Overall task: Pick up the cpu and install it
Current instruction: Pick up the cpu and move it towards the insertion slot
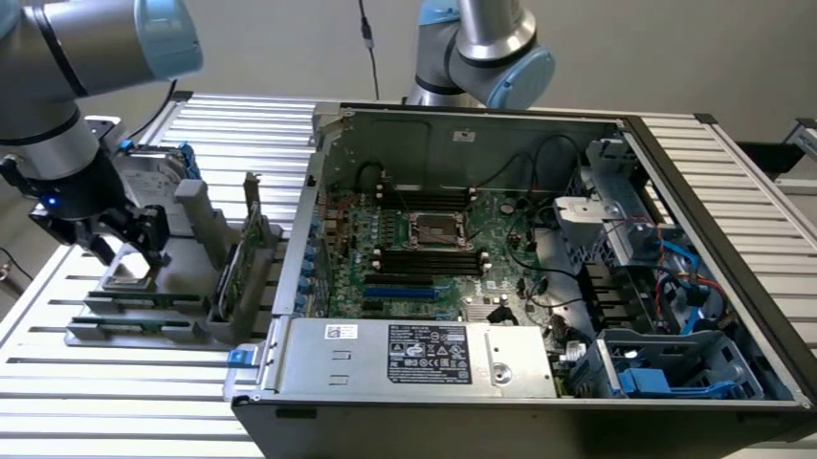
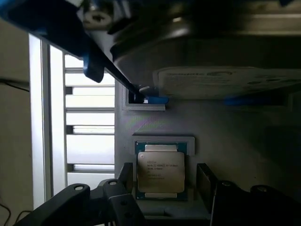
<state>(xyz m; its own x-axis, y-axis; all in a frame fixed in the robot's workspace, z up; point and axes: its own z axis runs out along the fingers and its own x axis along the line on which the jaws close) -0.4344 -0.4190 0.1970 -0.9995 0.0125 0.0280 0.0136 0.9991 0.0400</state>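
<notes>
The grey holder's raised edge wraps the cpu's end and corners, so my gripper will next grab the cpu by its open side edges to install it.
The cpu (image 2: 161, 172), a small square chip with a dull silver top and printed text, lies flat in a grey holder (image 2: 162, 141). In the exterior view this cpu (image 1: 128, 275) is on the grey rack at the exterior view's left, outside the computer case. My gripper (image 1: 125, 256) is lowered right over it. My gripper (image 2: 165, 176) is open, and its dark fingers (image 2: 126, 175) straddle the chip with a small gap on each side. The dark metal-framed socket (image 1: 434, 229) sits in the middle of the motherboard, with nothing in it.
The open computer case (image 1: 638, 134) fills the middle and the exterior view's right. A silver hard drive (image 2: 225, 80) with blue rails stands close beside the cpu holder. Upright cards (image 1: 249, 249) stand in the rack between the gripper and the case. The base of my arm (image 1: 479, 48) stands behind the case.
</notes>
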